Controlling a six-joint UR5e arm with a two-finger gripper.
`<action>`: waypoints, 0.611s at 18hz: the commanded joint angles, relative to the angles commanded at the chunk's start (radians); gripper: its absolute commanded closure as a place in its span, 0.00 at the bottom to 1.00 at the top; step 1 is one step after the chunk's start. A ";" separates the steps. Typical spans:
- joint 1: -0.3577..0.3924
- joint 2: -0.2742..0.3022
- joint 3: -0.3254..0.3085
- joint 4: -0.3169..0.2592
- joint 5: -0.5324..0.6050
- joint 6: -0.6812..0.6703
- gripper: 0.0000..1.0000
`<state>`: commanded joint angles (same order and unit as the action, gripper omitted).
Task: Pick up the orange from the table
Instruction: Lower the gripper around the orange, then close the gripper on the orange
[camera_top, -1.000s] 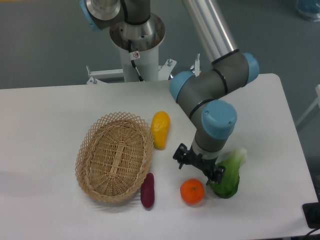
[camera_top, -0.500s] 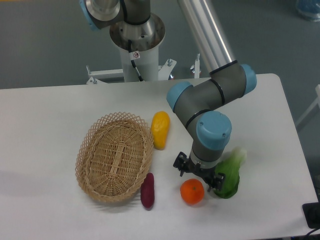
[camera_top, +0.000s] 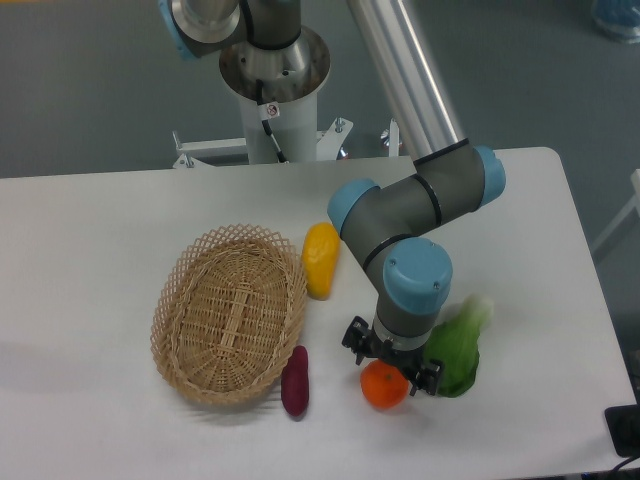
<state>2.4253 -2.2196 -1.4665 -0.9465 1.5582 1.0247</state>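
The robot's gripper will next grip the orange (camera_top: 383, 390) by its round sides, to pick it up from the white table.
The orange (camera_top: 383, 390), small, round and bright, lies on the white table (camera_top: 100, 230) near the front edge, right of centre. My gripper (camera_top: 391, 362) hangs directly over it, pointing down. Its black fingers are spread apart, one at the orange's upper left and one at its upper right, so it is open. The top of the orange is covered by the gripper. I cannot tell whether the fingers touch the fruit.
A green leafy vegetable (camera_top: 456, 348) lies right beside the orange, against the wrist. A purple sweet potato (camera_top: 295, 380) sits to the left, then an oval wicker basket (camera_top: 166, 322). A yellow mango-like fruit (camera_top: 320, 258) lies behind. The robot base (camera_top: 272, 90) stands at the back.
The gripper has come down and slightly left, from above and behind the orange to right over it. The orange and the other items have not moved.
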 joint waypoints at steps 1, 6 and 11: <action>-0.008 -0.005 0.000 0.000 0.022 -0.002 0.00; -0.019 -0.021 -0.003 0.038 0.052 -0.006 0.00; -0.022 -0.026 -0.005 0.063 0.054 -0.038 0.39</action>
<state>2.4037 -2.2457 -1.4711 -0.8836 1.6122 0.9864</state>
